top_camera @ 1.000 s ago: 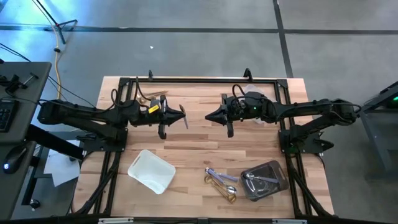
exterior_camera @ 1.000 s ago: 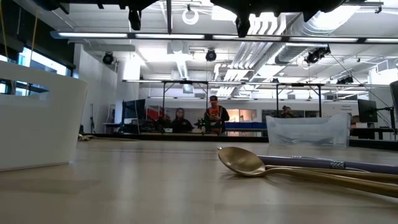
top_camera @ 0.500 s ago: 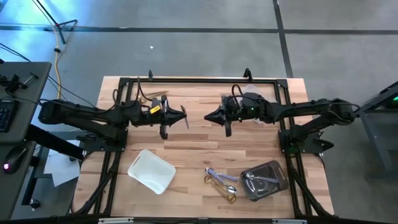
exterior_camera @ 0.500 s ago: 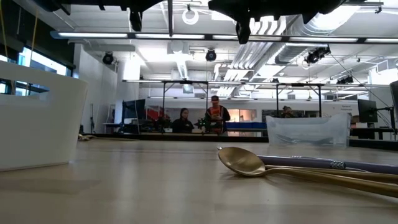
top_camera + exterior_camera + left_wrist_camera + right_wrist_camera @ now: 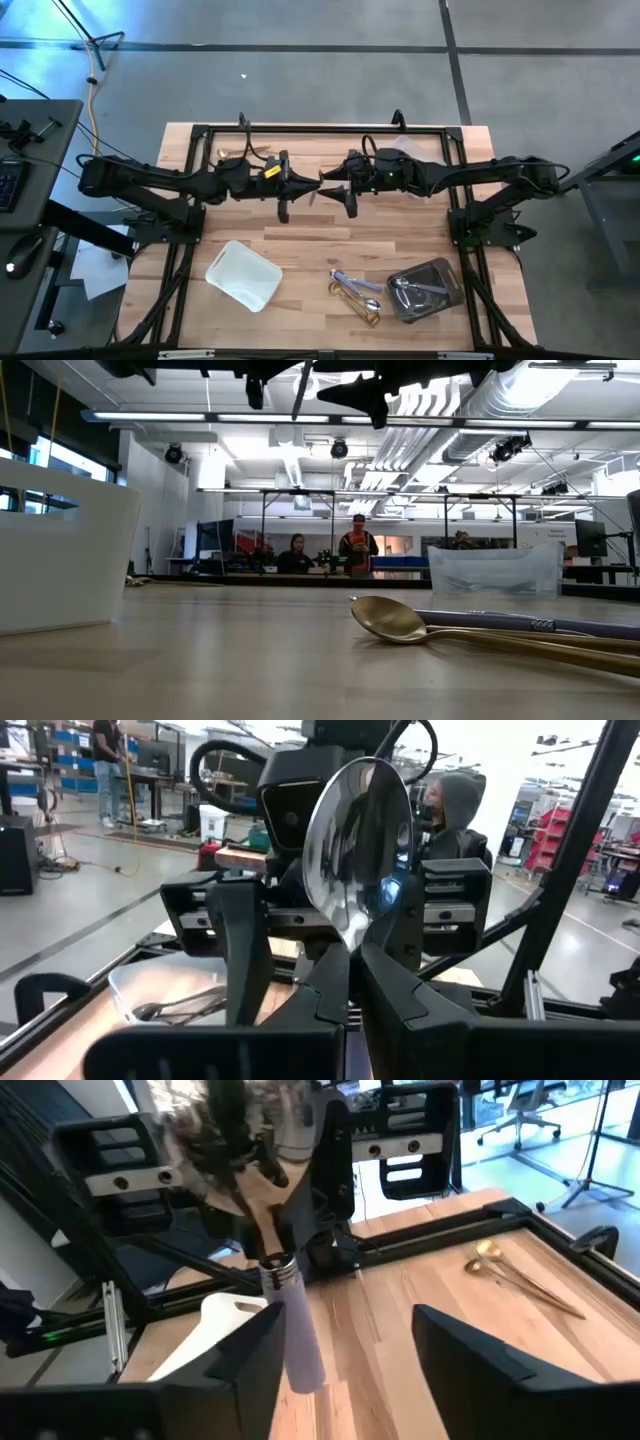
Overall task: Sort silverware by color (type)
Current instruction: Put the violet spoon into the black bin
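Note:
Next, my right gripper grabs the spoon's lilac handle (image 5: pixel 312 197) (image 5: pixel 294 1325), to take the spoon over from my left gripper for sorting.
Above the table's middle, my left gripper (image 5: pixel 310 186) is shut on a shiny silver spoon (image 5: pixel 358 840). The spoon's bowl stands above the fingers, and its pale handle (image 5: pixel 296 1330) reaches out past them. My right gripper (image 5: pixel 334 189) faces it from the right and is open. In the right wrist view the handle lies between its fingers, close to one finger (image 5: pixel 245 1365); I cannot tell whether they touch. More silverware (image 5: pixel 355 293) lies on the near right of the table. Two gold spoons (image 5: pixel 245 152) lie at the far left. My left gripper pinches the spoon's neck (image 5: pixel 349 944), just below the bowl, between its two fingertips. The fingers come in level from the table's left and lie across the spoon. The spoon is lifted well clear of the table, roughly upright with its bowl up.
A white tray (image 5: pixel 243 274) sits near the table's near left. A grey tray (image 5: pixel 447 283) at the near right holds silver utensils. In the low view a gold spoon (image 5: pixel 400 622) lies close by. The black frame rail (image 5: pixel 320 128) runs along the far edge.
My left gripper has carried the spoon toward the table's right, to the middle. My right gripper has moved left toward it and has opened, so the two grippers now stand tip to tip.

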`<action>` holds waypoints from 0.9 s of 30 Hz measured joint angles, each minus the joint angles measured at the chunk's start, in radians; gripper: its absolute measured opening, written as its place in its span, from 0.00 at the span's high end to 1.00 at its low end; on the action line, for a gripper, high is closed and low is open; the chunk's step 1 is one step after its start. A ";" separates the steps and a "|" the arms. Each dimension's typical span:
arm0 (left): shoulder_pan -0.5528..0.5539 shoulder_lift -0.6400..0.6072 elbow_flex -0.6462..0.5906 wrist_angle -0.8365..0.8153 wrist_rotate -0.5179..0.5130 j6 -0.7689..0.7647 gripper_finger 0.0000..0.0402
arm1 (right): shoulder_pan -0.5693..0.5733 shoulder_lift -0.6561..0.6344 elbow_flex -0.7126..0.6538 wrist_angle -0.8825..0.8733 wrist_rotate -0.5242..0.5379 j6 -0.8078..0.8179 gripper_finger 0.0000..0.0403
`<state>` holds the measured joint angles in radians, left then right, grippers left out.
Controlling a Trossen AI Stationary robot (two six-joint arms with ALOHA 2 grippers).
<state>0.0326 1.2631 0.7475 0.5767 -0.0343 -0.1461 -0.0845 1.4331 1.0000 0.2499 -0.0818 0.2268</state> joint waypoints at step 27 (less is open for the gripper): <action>0.019 0.033 0.003 0.078 -0.001 0.016 1.00 | 0.000 0.001 0.000 0.059 -0.070 0.026 0.45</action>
<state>0.0519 1.2965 0.7506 0.6544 -0.0353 -0.1299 -0.0841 1.4342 1.0000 0.3086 -0.1519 0.2530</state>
